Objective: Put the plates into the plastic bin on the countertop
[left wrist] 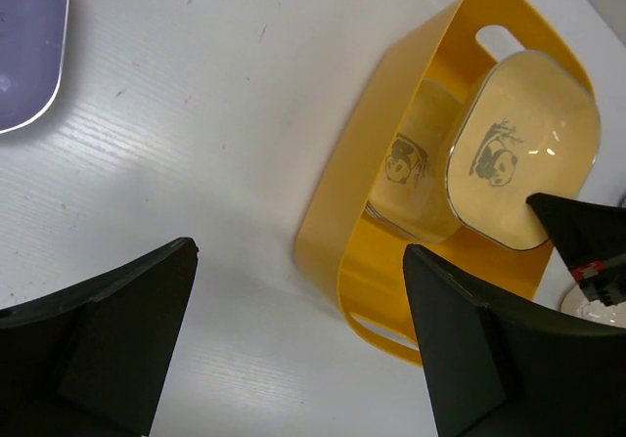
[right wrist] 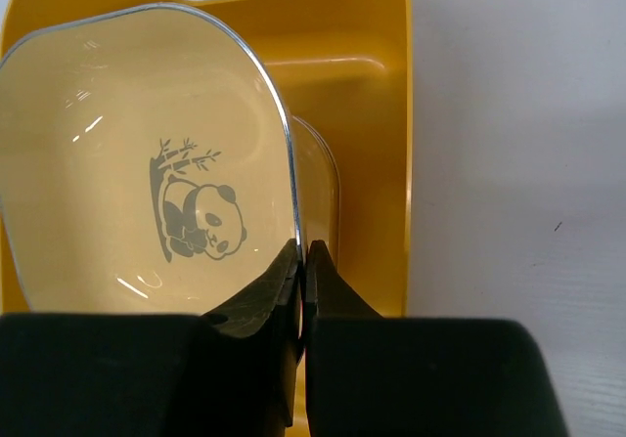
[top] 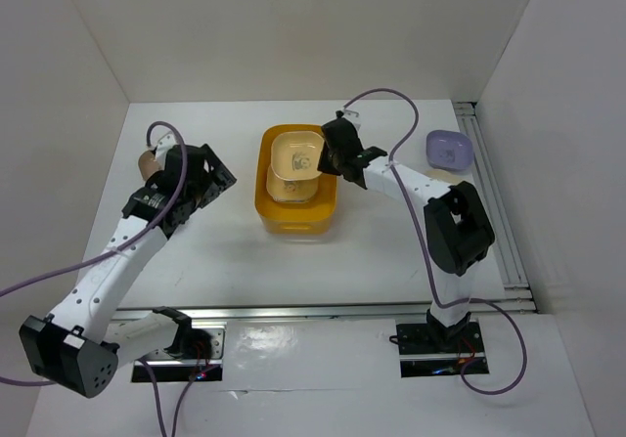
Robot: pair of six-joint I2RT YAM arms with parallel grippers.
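Observation:
The tilted panda plate hangs within the bin's sides and would land inside, so my right gripper needs to release it.
The yellow-orange plastic bin (top: pixel 331 205) stands mid-countertop. My right gripper (top: pixel 326 161) is shut on the rim of a cream panda plate (top: pixel 295 153), holding it tilted over the bin; the wrist view shows the jaws (right wrist: pixel 304 251) pinching the rim of that plate (right wrist: pixel 137 144) above the bin (right wrist: pixel 377 114). Another cream plate (top: pixel 290 192) lies inside the bin (left wrist: pixel 357 222). A lavender plate (top: pixel 449 148) sits at the far right. My left gripper (top: pixel 217 178) is open and empty left of the bin, over bare countertop (left wrist: pixel 301 256).
A taupe plate (top: pixel 146 161) peeks out behind the left arm. In the left wrist view a lavender plate (left wrist: pixel 24 46) lies at the top left. A metal rail (top: pixel 494 202) runs along the right edge, and white walls enclose the countertop.

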